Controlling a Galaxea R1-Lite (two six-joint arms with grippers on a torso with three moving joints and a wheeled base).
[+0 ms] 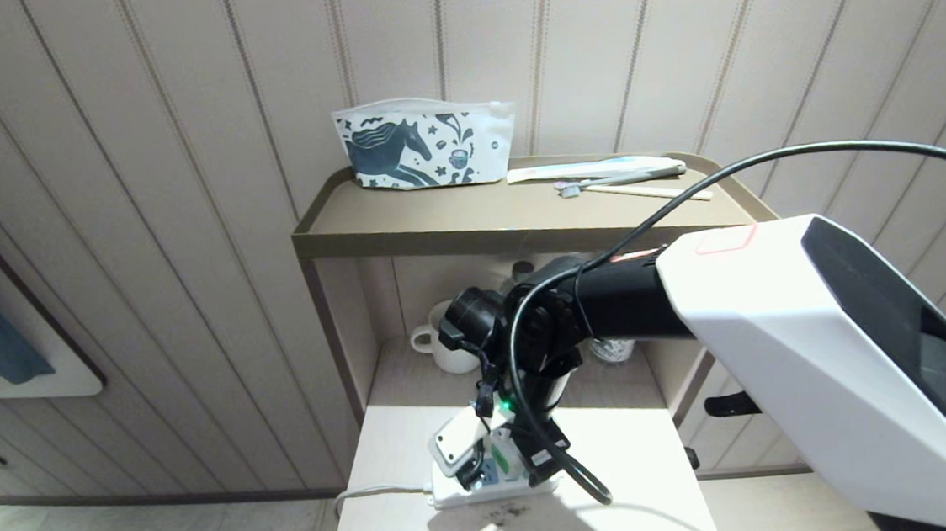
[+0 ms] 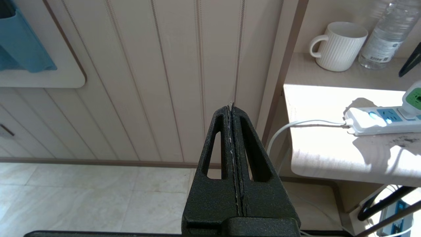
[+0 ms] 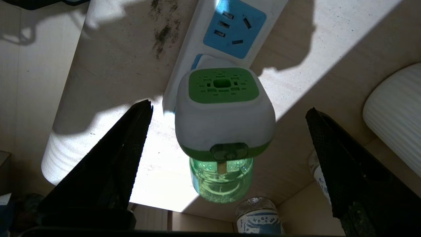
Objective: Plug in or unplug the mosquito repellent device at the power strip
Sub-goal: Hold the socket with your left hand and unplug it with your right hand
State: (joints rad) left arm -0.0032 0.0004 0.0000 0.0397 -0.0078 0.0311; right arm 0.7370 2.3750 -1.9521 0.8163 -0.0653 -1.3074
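My right gripper grabs the mosquito repellent device (image 1: 501,459) by opposite sides of its white body next, with the plug end free, to unplug it.
The mosquito repellent device (image 3: 225,112), white with a green vented top and a green liquid bottle, sits on the power strip (image 3: 230,29) next to a free blue socket. My right gripper (image 3: 230,106) is open, with one finger on each side of the device and a gap between each finger and its body. From the head view, the right arm reaches down over the device (image 1: 501,459) and the strip (image 1: 457,495) on the low table. My left gripper (image 2: 232,106) is shut on nothing and parked off the table's left, with the strip (image 2: 371,120) and the device (image 2: 413,98) in its view.
A white mug (image 2: 338,46) and a water bottle (image 2: 384,36) stand on the shelf behind the table. A printed pouch (image 1: 421,147) and a toothbrush (image 1: 618,178) lie on the top shelf. The strip's cord (image 2: 296,126) hangs over the table's left edge. Dark specks (image 1: 505,514) lie beside the strip.
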